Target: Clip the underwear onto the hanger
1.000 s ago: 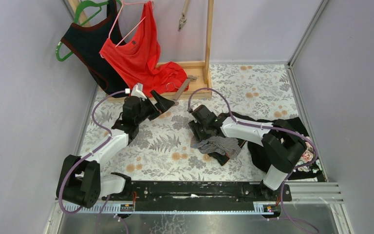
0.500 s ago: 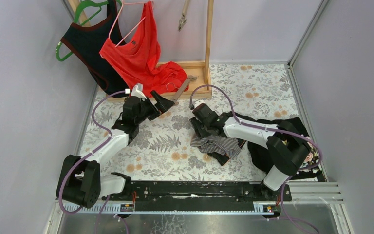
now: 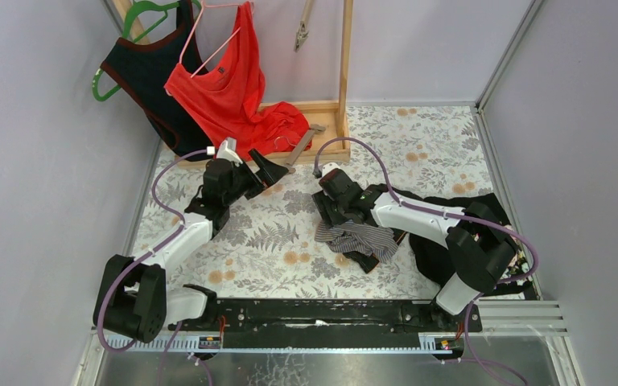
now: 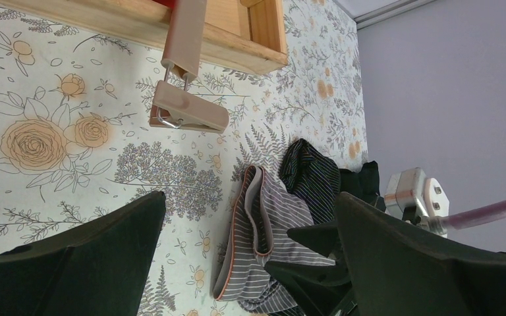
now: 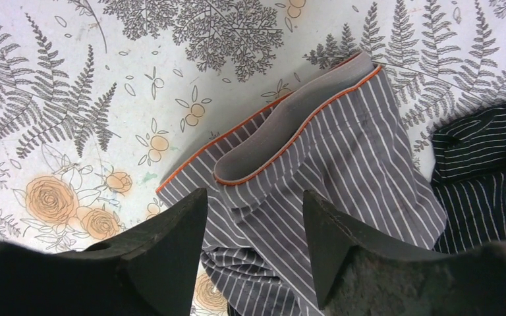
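Observation:
The underwear has to be spread out for clipping, so my right gripper will pinch it by its folded orange-edged waistband next.
The underwear (image 3: 360, 238) is grey with white stripes and an orange-edged waistband (image 5: 290, 122), and it lies crumpled on the floral cloth. My right gripper (image 5: 253, 197) is open just above it, fingers straddling the fabric without pinching it; the top view shows this gripper (image 3: 330, 219) at the garment's left edge. The hanger's pink clip (image 4: 188, 113) rests on the cloth by the wooden base (image 4: 237, 39), its bar (image 3: 302, 141) leaning on the frame. My left gripper (image 4: 250, 197) is wide open and holds nothing, hovering just left of the clip.
A red top (image 3: 229, 92) and a dark top (image 3: 149, 76) on a green hanger hang from the wooden stand (image 3: 344, 72) at the back left. A dark striped garment (image 5: 487, 171) and a heap of dark clothes (image 3: 467, 233) lie to the right.
My right gripper has shifted slightly toward the back and right over the underwear, and its jaws stand a little wider. The left arm has not moved.

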